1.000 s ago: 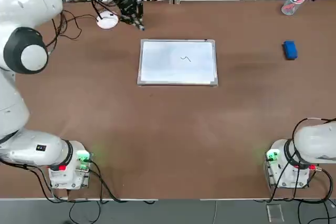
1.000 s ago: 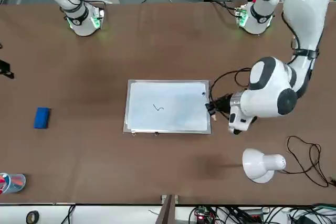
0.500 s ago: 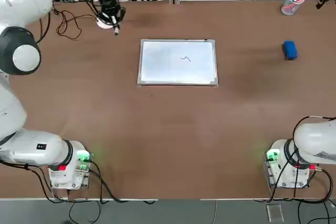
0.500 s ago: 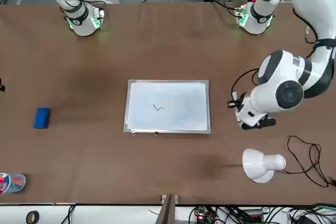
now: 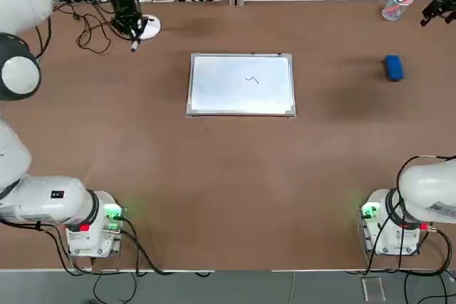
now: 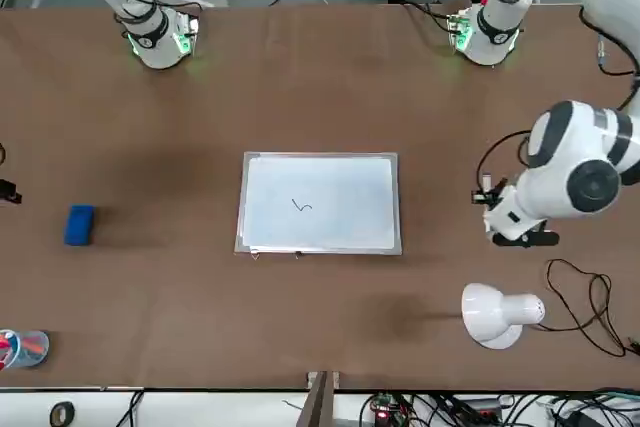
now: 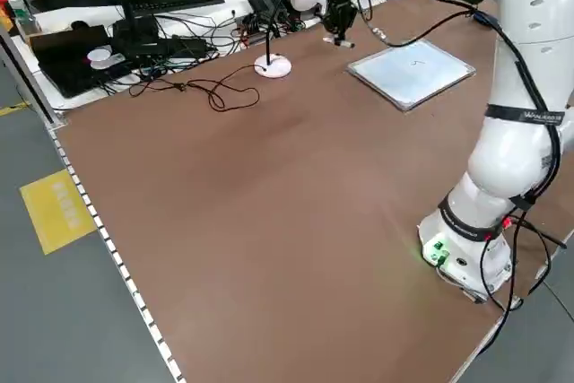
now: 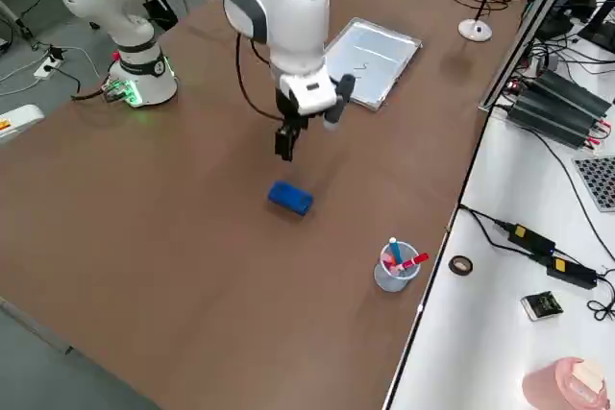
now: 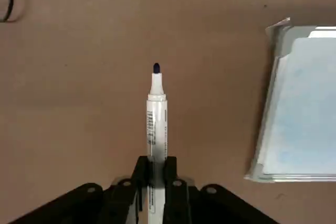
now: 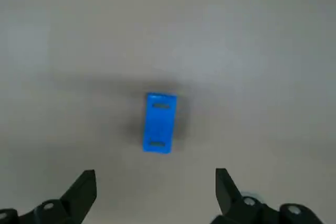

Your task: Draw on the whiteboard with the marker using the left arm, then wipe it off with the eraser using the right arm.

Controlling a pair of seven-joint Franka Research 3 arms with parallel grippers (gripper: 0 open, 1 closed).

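My right gripper should grab the blue eraser by its long sides, across the narrow width [image 6: 80, 226] [image 10: 159, 123], because its short ends are too far apart for the fingers.
The whiteboard [image 5: 241, 84] lies flat at the table's far middle with a small dark squiggle on it. My left gripper [image 5: 130, 35] hovers to its left, near the far edge, shut on the marker [image 9: 156, 114], a slim white pen whose dark tip points down at bare table. Two corners of the whiteboard [image 9: 304, 103] show beside it in the left wrist view. The blue eraser [image 5: 393, 67] rests at the far right. My right gripper [image 10: 154, 177] hangs open above the eraser [image 10: 159, 123], a little beyond it toward the far edge, touching nothing.
A white desk lamp [image 6: 497, 314] stands close behind the left gripper, with loose black cables [image 5: 89, 30] around it. A clear cup of pens [image 5: 394, 6] sits at the far right corner near the right gripper. The table's far edge borders a cluttered bench.
The left arm has carried the marker leftward from the board's left edge to beside the lamp. The right gripper has moved nearer the eraser from the far right corner.
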